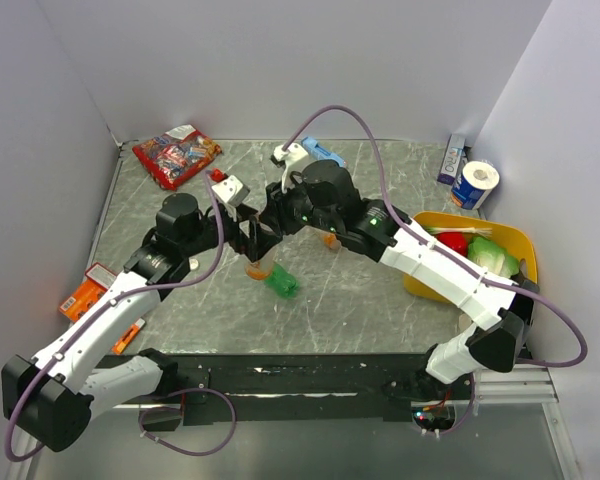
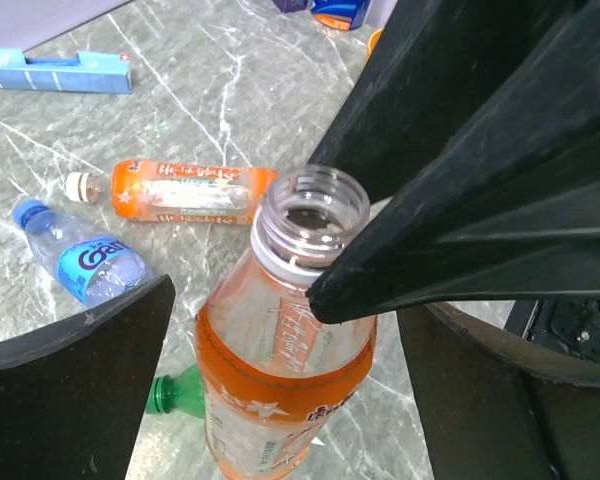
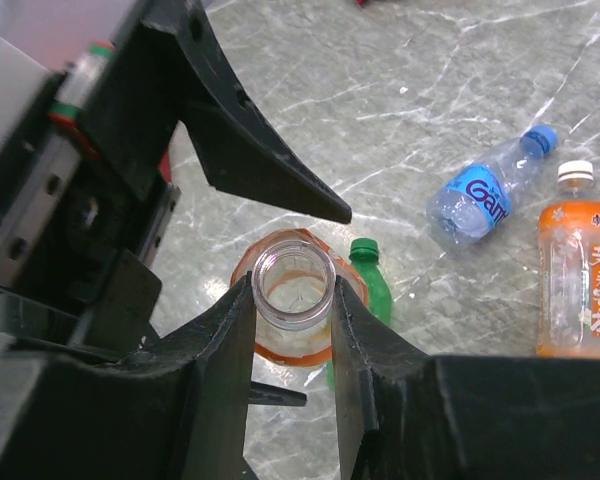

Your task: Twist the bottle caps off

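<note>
My left gripper should close on the body of the orange-labeled bottle now. The bottle's body is between my fingers, below the bottle's neck, so my fingers would hold the body.
An empty clear bottle (image 2: pixel 280 390) with an orange label is held upright in the air above mid-table with its neck open and no cap on it; it also shows in the top view (image 1: pixel 258 267). My right gripper (image 3: pixel 293 290) is shut on its bare neck (image 3: pixel 293 283), a finger touching each side. My left gripper (image 2: pixel 285 330) is open around the body, with a small gap on each side. The green bottle (image 3: pixel 370 290) lies beside it, capped. The second orange bottle (image 3: pixel 577 275) and the blue-label bottle (image 3: pixel 480 195) lie capped farther off. The removed cap lies on the table near my left gripper.
A flat blue box (image 2: pixel 55 70) lies at the back. A red snack bag (image 1: pixel 175 155) is at the back left and orange packets (image 1: pixel 85 295) at the left edge. A yellow bin (image 1: pixel 430 218) of vegetables and a tape roll (image 1: pixel 475 185) stand on the right.
</note>
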Tool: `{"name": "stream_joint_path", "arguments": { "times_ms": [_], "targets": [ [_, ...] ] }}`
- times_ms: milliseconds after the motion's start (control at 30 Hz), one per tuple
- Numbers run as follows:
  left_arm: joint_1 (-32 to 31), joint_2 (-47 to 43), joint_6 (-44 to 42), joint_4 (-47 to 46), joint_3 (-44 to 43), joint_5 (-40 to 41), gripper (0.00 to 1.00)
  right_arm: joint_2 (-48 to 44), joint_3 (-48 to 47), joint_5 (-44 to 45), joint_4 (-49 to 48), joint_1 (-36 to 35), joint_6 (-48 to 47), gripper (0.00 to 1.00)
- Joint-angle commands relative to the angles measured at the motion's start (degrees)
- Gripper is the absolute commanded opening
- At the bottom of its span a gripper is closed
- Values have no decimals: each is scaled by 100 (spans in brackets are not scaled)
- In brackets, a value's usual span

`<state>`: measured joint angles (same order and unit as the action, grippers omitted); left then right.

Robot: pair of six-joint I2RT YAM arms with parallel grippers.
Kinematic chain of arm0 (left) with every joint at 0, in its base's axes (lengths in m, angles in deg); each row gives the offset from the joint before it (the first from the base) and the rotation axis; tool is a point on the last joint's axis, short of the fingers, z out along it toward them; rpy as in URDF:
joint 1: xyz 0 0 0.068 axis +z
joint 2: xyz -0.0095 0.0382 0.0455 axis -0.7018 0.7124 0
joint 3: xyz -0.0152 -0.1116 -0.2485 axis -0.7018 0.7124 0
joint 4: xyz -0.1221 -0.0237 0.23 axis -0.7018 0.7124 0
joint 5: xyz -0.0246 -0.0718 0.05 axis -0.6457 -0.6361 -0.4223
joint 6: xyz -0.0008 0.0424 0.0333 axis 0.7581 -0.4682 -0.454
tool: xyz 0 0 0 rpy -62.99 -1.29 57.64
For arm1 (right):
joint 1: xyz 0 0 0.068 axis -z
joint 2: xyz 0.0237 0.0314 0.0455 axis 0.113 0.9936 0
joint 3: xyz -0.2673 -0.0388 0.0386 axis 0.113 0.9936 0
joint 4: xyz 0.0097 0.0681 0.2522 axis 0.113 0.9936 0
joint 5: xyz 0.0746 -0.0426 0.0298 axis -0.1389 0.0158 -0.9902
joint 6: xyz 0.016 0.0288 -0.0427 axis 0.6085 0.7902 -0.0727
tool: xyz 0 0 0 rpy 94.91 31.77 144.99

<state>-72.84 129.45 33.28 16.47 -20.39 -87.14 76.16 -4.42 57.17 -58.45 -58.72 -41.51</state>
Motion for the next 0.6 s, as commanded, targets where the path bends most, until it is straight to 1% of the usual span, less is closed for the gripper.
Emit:
{"name": "stream_joint_path", "arguments": {
  "times_ms": [0, 100, 167, 267, 333, 367, 433, 467, 500, 533, 567],
  "targets": [
    [-82, -11, -178, -48, -195, 198, 97, 41, -364, 25, -95, -33, 140, 0],
    [-91, 15, -195, 4, -230, 294, 88, 33, -373, -37, -104, -33, 167, 0],
    [-100, -29, -195, -48, -204, 321, 78, 33, -391, -55, -104, -33, 175, 0],
    [-117, -55, -222, -66, -160, 356, 69, 33, -382, -72, -104, -24, 175, 0],
    [-152, -38, -231, -57, -177, 382, 66, 50, -400, -98, -87, -42, 193, 0],
    [-161, -20, -257, -31, -177, 382, 63, 76, -443, -99, -60, -33, 193, 0],
    [-231, 6, -266, -13, -169, 469, 60, 94, -470, -81, -43, -33, 193, 0],
    [-249, 6, -283, -22, -160, 514, 58, 86, -470, -72, -43, -33, 210, 5],
    [-266, 6, -266, -48, -151, 575, 57, 68, -461, -46, -34, -33, 219, 15],
    [-284, -3, -257, -74, -125, 645, 57, 33, -452, -28, -69, -24, 219, 43],
    [-284, 6, -231, -92, -107, 768, 56, -2, -435, 24, -78, -24, 219, 50]
  ]
}}
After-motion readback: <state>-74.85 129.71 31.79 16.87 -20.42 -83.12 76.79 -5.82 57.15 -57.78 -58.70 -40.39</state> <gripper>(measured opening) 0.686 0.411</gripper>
